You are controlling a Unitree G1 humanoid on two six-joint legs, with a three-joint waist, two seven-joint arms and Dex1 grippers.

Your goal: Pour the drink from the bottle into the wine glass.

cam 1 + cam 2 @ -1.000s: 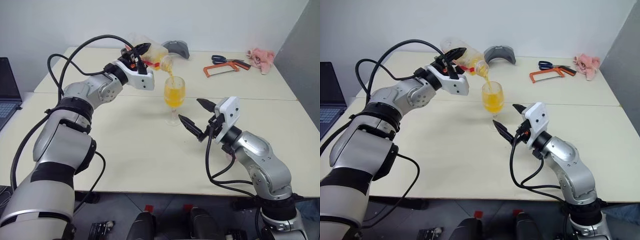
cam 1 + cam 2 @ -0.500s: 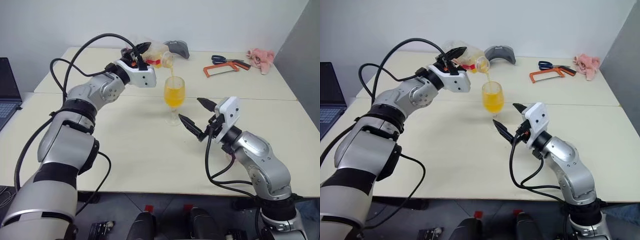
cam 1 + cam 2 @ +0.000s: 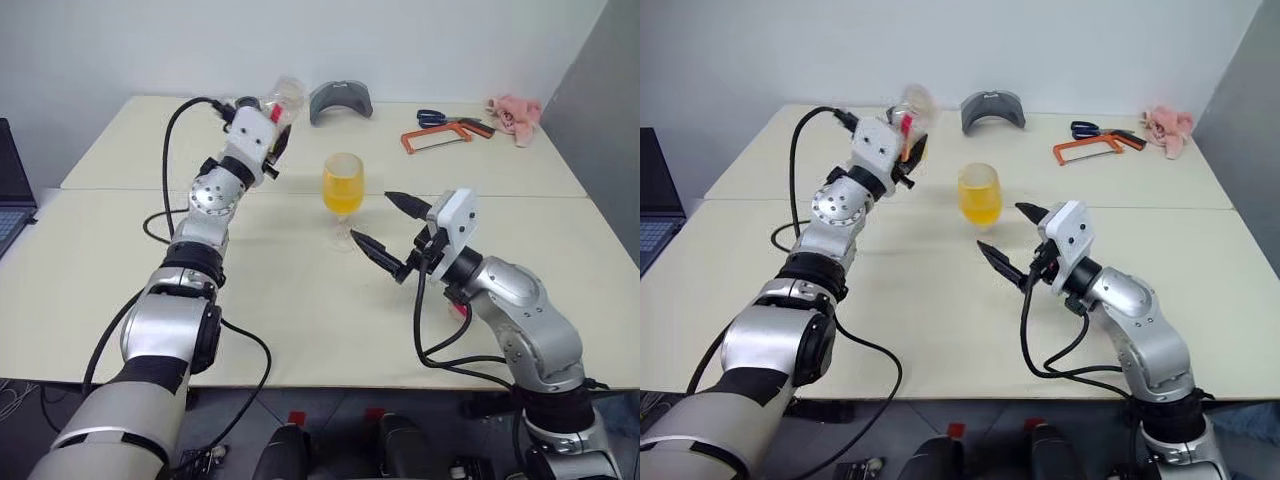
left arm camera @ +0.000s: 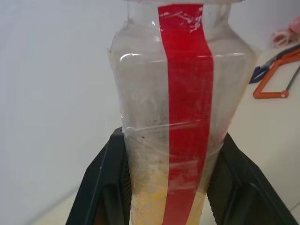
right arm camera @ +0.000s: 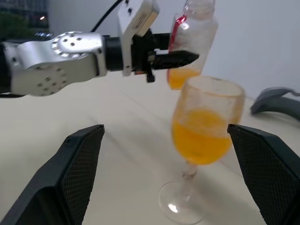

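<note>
The bottle hangs raised above the table and would fall if my left gripper opened now, so my left gripper should first lower the bottle about 9 cm and move it about 9 cm to the left, away from the wine glass, then let go.
The wine glass (image 3: 343,190) stands mid-table, its bowl over half full of orange drink (image 5: 200,138). My left gripper (image 3: 277,128) is shut on the bottle (image 3: 284,96), holding it upright behind and to the left of the glass, clear of its rim. A clear body with a red strip marks the bottle (image 4: 183,93), and a little drink (image 5: 180,77) rests at its bottom. My right gripper (image 3: 372,217) hangs open just right of the glass's stem, one finger on either side of the stem's line, touching nothing.
At the table's back lie a grey curved object (image 3: 340,100), scissors (image 3: 435,117), an orange hacksaw (image 3: 440,137) and a pink cloth (image 3: 512,107). A laptop (image 3: 8,190) sits at the left edge. A seam (image 3: 560,196) runs across between two tabletops.
The left gripper has rolled the bottle from tilted over the glass to upright and drawn it left, away from the rim. The stream has stopped. The right gripper has stayed put.
</note>
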